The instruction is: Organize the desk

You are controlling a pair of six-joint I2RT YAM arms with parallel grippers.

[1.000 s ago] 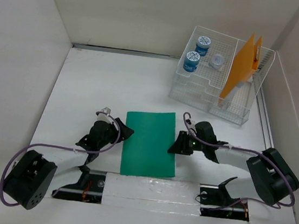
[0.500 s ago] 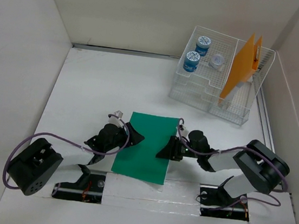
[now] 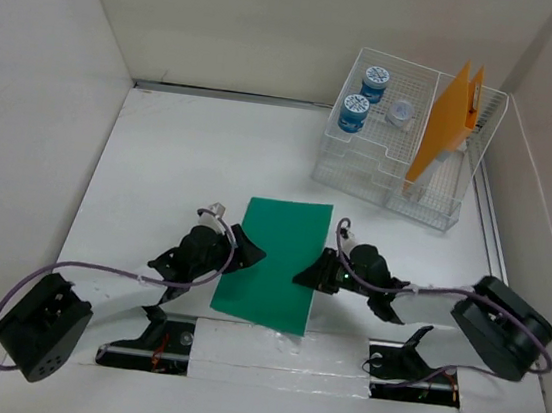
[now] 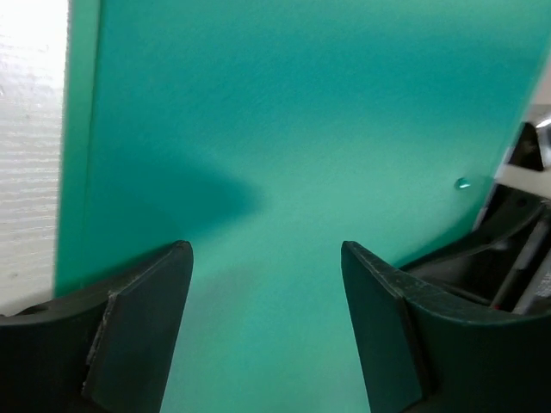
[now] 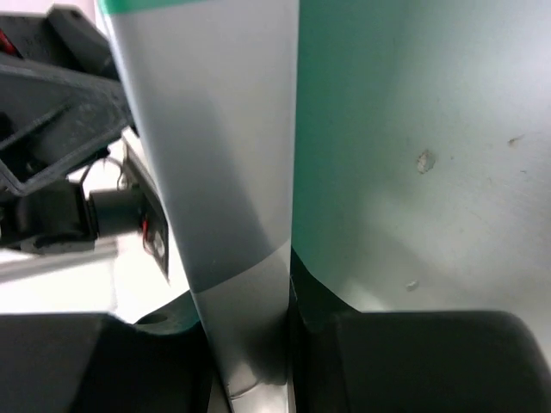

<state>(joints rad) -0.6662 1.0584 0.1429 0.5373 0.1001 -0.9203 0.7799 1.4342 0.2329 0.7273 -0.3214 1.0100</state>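
The green folder is held by my right gripper's fingers on both sides of its edge [image 3: 312,273] [image 5: 251,353]. The folder would come up off the desk if I lifted my right gripper now.
A green folder [image 3: 274,262] lies slightly skewed on the white desk [image 3: 182,155], between my two grippers. My left gripper [image 3: 243,251] is over the folder's left edge. In the left wrist view [image 4: 267,318] its fingers [image 4: 142,331] stand wide apart with the green surface [image 4: 284,129] filling the space beneath; it is open and holds nothing. My right gripper [image 3: 310,275] is at the folder's right edge. In the right wrist view [image 5: 288,344] the jaws are closed on the folder's edge [image 5: 232,198], seen edge-on with green and grey faces.
A white wire-mesh rack [image 3: 400,181] stands at the back right. It holds two blue-lidded jars [image 3: 354,113], a small clear round item [image 3: 401,111] and upright orange folders [image 3: 448,122]. Off-white wall panels enclose the desk on the left, back and right.
Both grippers have moved in onto the folder's side edges. The folder has turned from square to skewed, its near end shifted left, and then moved slightly away from me.
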